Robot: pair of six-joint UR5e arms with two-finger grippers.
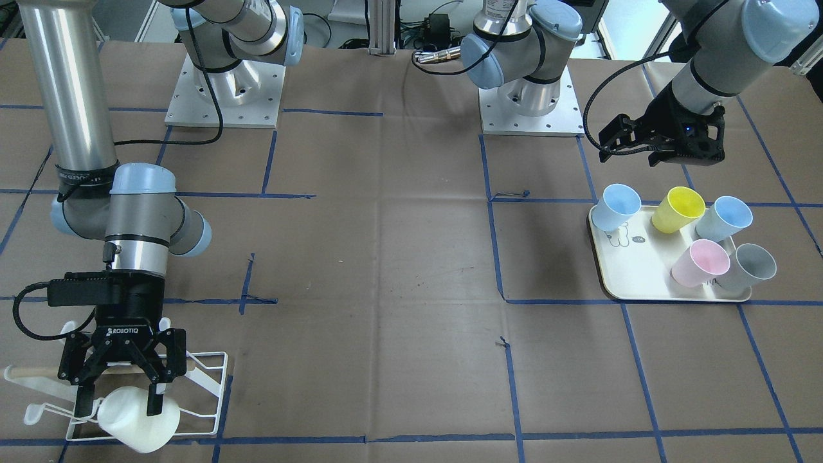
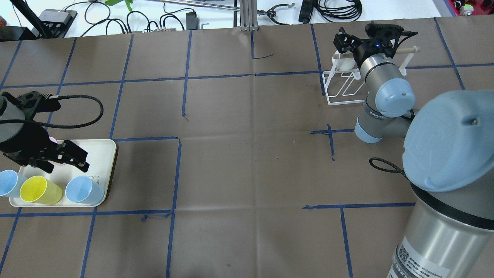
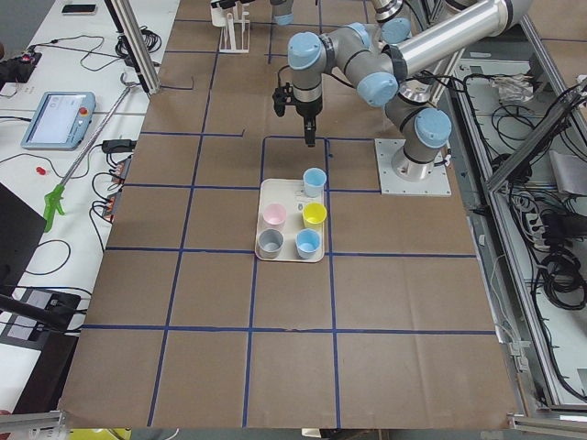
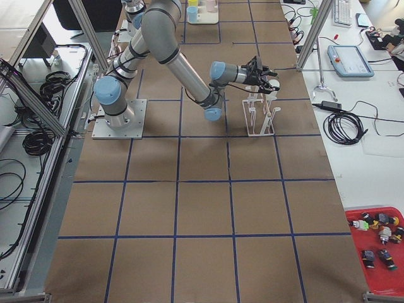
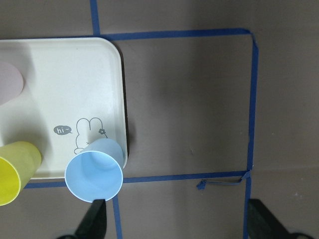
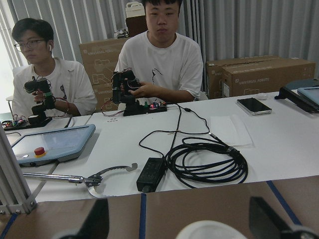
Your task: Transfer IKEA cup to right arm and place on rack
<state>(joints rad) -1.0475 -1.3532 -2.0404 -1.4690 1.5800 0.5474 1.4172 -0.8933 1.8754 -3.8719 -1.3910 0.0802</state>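
Observation:
The light blue IKEA cup should next be held by its rim [image 1: 619, 190] in my left gripper, so I can hand it over for the rack [image 1: 207, 379].
A white cup [image 1: 138, 421] hangs tilted on a front prong of the white wire rack [image 1: 207, 379]. My right gripper [image 1: 121, 400] is held level over the rack. It is open, with one finger on each side of the cup's base. In the right wrist view the cup's rim [image 6: 209, 230] shows low between the spread fingers [image 6: 97, 221]. My left gripper [image 1: 629, 149] is open and empty, and hovers above the far edge of the cream tray [image 1: 643, 283]. In the left wrist view a pale blue cup [image 5: 94, 172] stands at the tray's corner [image 5: 75, 84].
The tray holds a blue cup [image 1: 616, 206], a yellow cup [image 1: 678, 209], a second blue cup [image 1: 725, 218], a pink cup [image 1: 701, 262] and a grey cup [image 1: 749, 267]. Brown paper with blue tape lines covers the table. Two operators sit beyond the far edge.

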